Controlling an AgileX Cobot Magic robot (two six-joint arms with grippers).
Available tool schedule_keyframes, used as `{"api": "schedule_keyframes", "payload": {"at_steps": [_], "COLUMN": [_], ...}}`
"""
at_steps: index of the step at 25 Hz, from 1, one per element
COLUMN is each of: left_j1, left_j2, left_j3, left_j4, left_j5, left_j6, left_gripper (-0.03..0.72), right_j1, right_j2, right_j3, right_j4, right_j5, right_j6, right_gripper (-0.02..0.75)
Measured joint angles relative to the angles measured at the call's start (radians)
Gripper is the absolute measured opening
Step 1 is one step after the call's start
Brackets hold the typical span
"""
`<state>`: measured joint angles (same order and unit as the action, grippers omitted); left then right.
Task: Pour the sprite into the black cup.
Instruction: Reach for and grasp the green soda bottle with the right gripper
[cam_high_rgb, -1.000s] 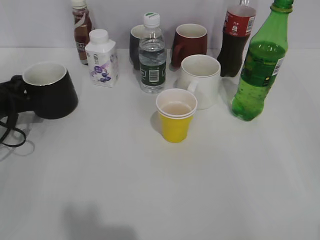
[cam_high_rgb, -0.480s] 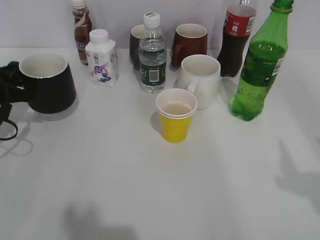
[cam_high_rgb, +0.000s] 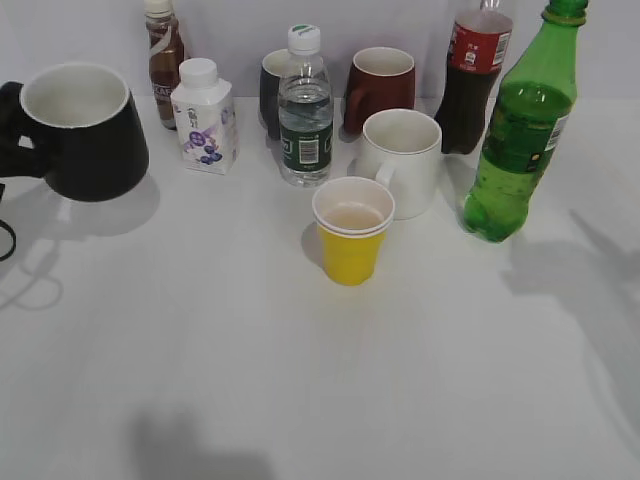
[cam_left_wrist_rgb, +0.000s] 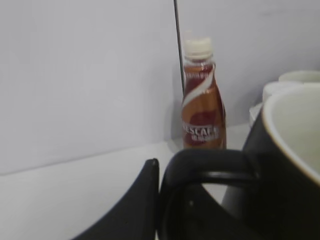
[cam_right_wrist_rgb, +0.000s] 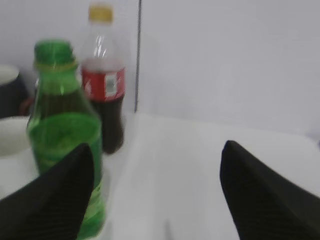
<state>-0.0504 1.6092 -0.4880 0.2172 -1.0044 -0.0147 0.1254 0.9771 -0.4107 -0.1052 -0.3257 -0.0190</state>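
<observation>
The sprite stands tall and tapers to a narrow neck (cam_high_rgb: 564, 16). My right gripper grabs the sprite around its labelled middle (cam_high_rgb: 525, 122) next, to keep it balanced.
The black cup (cam_high_rgb: 85, 140), glossy with a white inside, hangs upright above the table at the far left, with its shadow beneath it. My left gripper (cam_high_rgb: 8, 130) is shut on its handle at the frame's edge. In the left wrist view the gripper (cam_left_wrist_rgb: 165, 200) clamps the handle of the black cup (cam_left_wrist_rgb: 285, 165). The sprite (cam_high_rgb: 515, 140), a tall green bottle, stands at the far right. In the right wrist view my right gripper (cam_right_wrist_rgb: 156, 150) is open and empty, and the sprite (cam_right_wrist_rgb: 60, 135) stands just beyond its left finger. This gripper is out of the exterior view.
A yellow paper cup (cam_high_rgb: 352, 230) stands mid-table with a white mug (cam_high_rgb: 400, 160) behind it. A water bottle (cam_high_rgb: 304, 110), milk carton (cam_high_rgb: 204, 118), coffee bottle (cam_high_rgb: 164, 60), navy mug (cam_high_rgb: 272, 90), red mug (cam_high_rgb: 380, 88) and cola bottle (cam_high_rgb: 470, 80) line the back.
The black cup has risen off the table, stayed upright and shifted slightly left. An arm's shadow has spread across the table at the right, near the sprite.
</observation>
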Motion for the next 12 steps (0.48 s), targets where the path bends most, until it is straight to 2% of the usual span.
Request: {"api": "schedule_keyframes", "payload": {"at_steps": [6,12], "left_j1": [0.000,0.000], "left_j2": [-0.058,-0.107], "left_j3": [0.000,0.000], "left_j4": [0.007,0.044], "left_j5": [0.002,0.033], "left_j6": [-0.002,-0.002], "left_gripper": [0.050,0.050], "right_j1": [0.106,0.118], "right_j2": [0.215,0.391], "right_j3": [0.000,-0.002], "right_j4": [-0.064,-0.068], "right_j5": [-0.082,-0.271], "right_j6": [0.067,0.132], "right_gripper": [0.588,0.606]}}
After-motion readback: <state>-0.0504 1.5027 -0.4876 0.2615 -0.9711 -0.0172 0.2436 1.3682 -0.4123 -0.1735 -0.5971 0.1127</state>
